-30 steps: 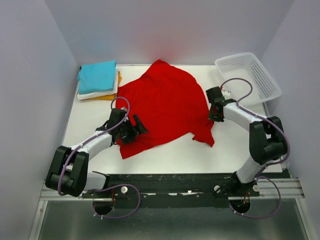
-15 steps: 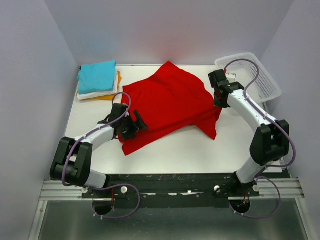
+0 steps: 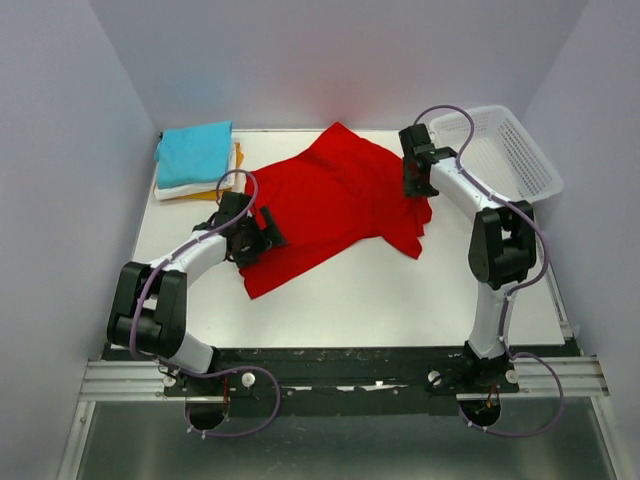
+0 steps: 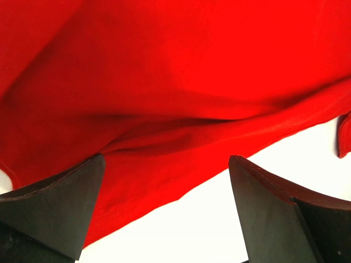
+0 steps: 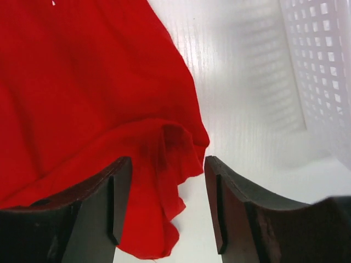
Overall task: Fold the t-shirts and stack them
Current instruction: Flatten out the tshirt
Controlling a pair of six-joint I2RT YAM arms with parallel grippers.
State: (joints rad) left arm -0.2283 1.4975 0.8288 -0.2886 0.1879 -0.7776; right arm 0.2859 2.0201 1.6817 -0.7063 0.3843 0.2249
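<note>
My left gripper grips the red t-shirt's near hem by its corner (image 3: 257,288) (image 4: 113,220) next, to lift and spread the crumpled cloth for folding.
The red t-shirt (image 3: 335,205) lies crumpled and partly doubled over in the middle of the white table (image 3: 400,295). At the back left is a stack of folded t-shirts, turquoise (image 3: 195,152) on top with white (image 3: 196,187) and orange-yellow (image 3: 238,160) beneath. My left gripper (image 3: 270,232) stands wide open at the shirt's left hem (image 4: 142,175), with red cloth between its fingers (image 4: 164,211). My right gripper (image 3: 411,188) is open at the shirt's back right edge. A loose fold of red cloth (image 5: 164,164) hangs between its fingers (image 5: 167,205), unclamped.
A white plastic lattice basket (image 3: 500,150) sits at the back right corner, just right of my right gripper, and shows as a wall of holes (image 5: 323,66) in the right wrist view. Grey walls enclose the table on three sides.
My right gripper carried the shirt's right edge toward the back of the table, then opened and released it. The left gripper shifted slightly back and left, staying open.
</note>
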